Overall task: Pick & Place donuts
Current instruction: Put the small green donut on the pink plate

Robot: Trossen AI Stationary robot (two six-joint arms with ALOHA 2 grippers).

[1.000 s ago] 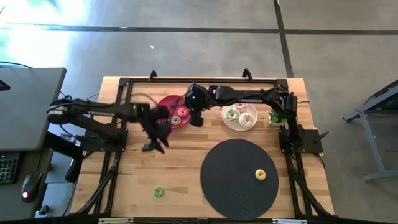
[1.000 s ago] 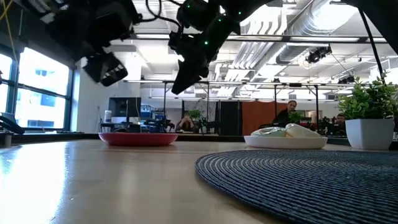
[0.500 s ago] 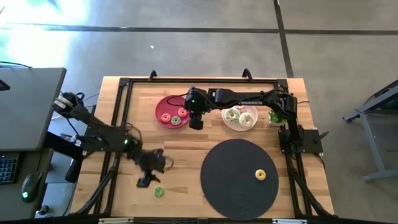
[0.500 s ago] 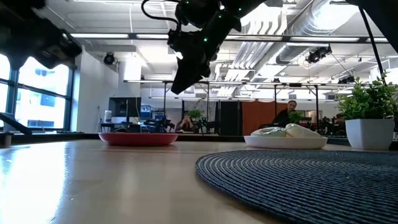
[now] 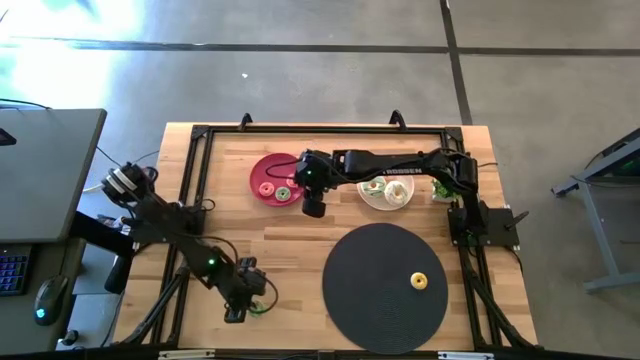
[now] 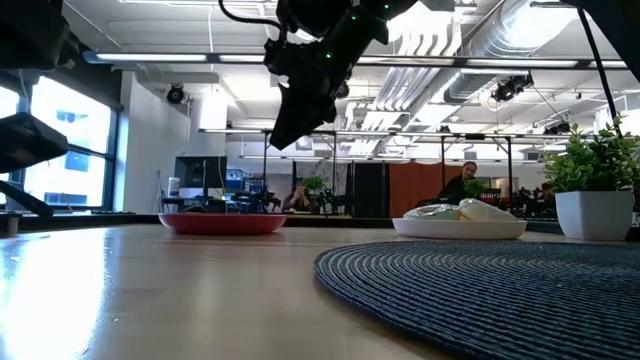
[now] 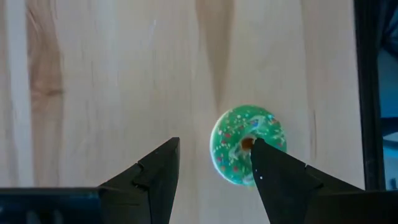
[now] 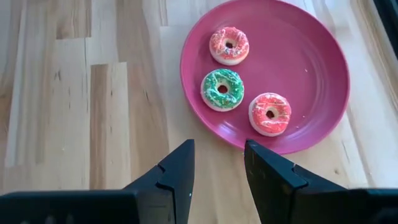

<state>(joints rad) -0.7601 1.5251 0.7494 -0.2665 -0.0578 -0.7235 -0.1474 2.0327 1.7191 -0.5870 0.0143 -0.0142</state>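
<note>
My left gripper should shift about 2 cm right in the wrist view next, before closing on the green donut (image 7: pixel 233 143), since one finger overlaps the donut's top (image 7: pixel 249 124).
A green sprinkled donut (image 7: pixel 247 145) lies flat on the bare wood near the table's near-left corner (image 5: pixel 257 308). My left gripper (image 7: pixel 214 146) hangs open above it, and one finger overlaps the donut's edge in the left wrist view. In the high view that gripper (image 5: pixel 240 305) sits just left of the donut. My right gripper (image 8: pixel 219 146) is open and empty over the near rim of the pink plate (image 8: pixel 311 81). The plate holds a pink donut (image 8: pixel 229 45), a green donut (image 8: pixel 222 89) and a red-pink donut (image 8: pixel 270 113). A yellow donut (image 5: pixel 418 281) lies on the black disc.
A white plate (image 5: pixel 387 188) with larger frosted donuts stands right of the pink plate (image 5: pixel 275 180). A potted plant (image 5: pixel 445 187) is at the far right. The big black woven disc (image 5: pixel 385 285) covers the near right. Bare wood lies between the plates and the near edge.
My left arm has swung from beside the pink plate toward the table's near edge and down. It now stands over the green donut. My right gripper has drifted slightly toward the near edge, over the plate's rim. No donut has moved.
</note>
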